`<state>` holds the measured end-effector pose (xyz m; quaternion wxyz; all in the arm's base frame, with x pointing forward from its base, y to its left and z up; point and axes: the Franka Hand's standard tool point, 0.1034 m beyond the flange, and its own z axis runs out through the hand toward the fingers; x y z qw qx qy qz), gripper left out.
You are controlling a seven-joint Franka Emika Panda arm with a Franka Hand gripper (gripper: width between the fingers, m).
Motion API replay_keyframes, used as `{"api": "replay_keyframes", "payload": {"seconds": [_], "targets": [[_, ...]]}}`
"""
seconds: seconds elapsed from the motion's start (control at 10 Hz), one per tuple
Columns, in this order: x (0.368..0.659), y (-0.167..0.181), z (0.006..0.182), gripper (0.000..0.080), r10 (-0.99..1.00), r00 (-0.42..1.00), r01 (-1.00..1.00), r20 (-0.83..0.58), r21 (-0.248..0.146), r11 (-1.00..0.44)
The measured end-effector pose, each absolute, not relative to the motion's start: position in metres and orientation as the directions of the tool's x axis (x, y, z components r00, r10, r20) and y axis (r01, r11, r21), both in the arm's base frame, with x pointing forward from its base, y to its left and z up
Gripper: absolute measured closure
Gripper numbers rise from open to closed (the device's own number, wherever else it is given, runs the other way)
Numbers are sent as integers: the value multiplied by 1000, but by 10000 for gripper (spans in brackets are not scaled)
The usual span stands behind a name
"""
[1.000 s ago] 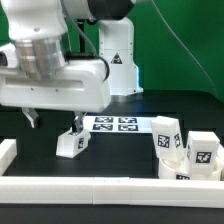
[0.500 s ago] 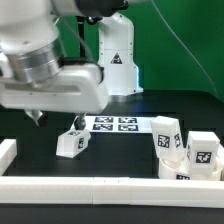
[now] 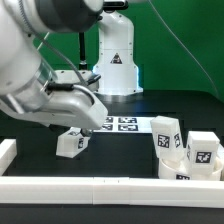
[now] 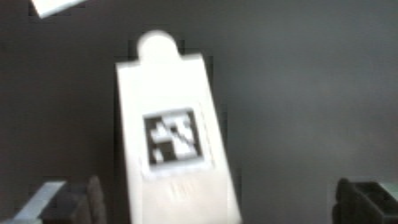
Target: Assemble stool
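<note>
The white leg is still below my fingers, so they would miss it if they closed now. My gripper should come down to the leg before it closes on it.
A white stool leg (image 3: 70, 142) with a black-and-white tag lies on the black table, left of centre in the exterior view. In the wrist view the same leg (image 4: 175, 130) fills the middle, blurred, with its rounded peg end pointing away. My gripper (image 4: 217, 205) is open, and the leg's near end lies between the fingertips, close to one finger (image 4: 64, 200) and far from the other. Nothing is held. In the exterior view my arm (image 3: 60, 95) hangs over the leg and hides the fingers. More tagged legs (image 3: 203, 150) and the seat (image 3: 182, 172) sit clustered at the exterior view's right.
The marker board (image 3: 116, 124) lies flat behind the leg. A long white rail (image 3: 90, 190) runs along the front, and a short rail piece (image 3: 8, 150) stands at the exterior view's left. The robot's base (image 3: 115, 60) stands at the back.
My arm has swung and tilted over the single leg, so its body now covers the fingers in the exterior view. The leg and the other parts have not moved.
</note>
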<state>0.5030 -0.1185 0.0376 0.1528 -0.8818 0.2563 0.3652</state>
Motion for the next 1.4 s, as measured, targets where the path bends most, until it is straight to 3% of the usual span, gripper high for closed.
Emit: {"api": "replay_keyframes", "payload": {"seconds": [0.4, 0.7, 0.9, 1.0, 1.1, 1.3, 1.4], "targets": [[492, -119, 17, 150, -222, 480, -541, -848, -87, -836], [501, -117, 9, 150, -227, 508, -525, -831, -90, -846], [499, -117, 8, 388, -226, 506, -525, -832, -90, -846], [499, -117, 8, 388, -226, 506, -526, -832, -90, -846], [498, -117, 8, 462, -226, 506, -526, -833, -90, -845], [501, -116, 10, 462, -222, 512, -521, -830, -95, -848], [507, -111, 23, 462, -214, 527, -512, -823, -106, -853]]}}
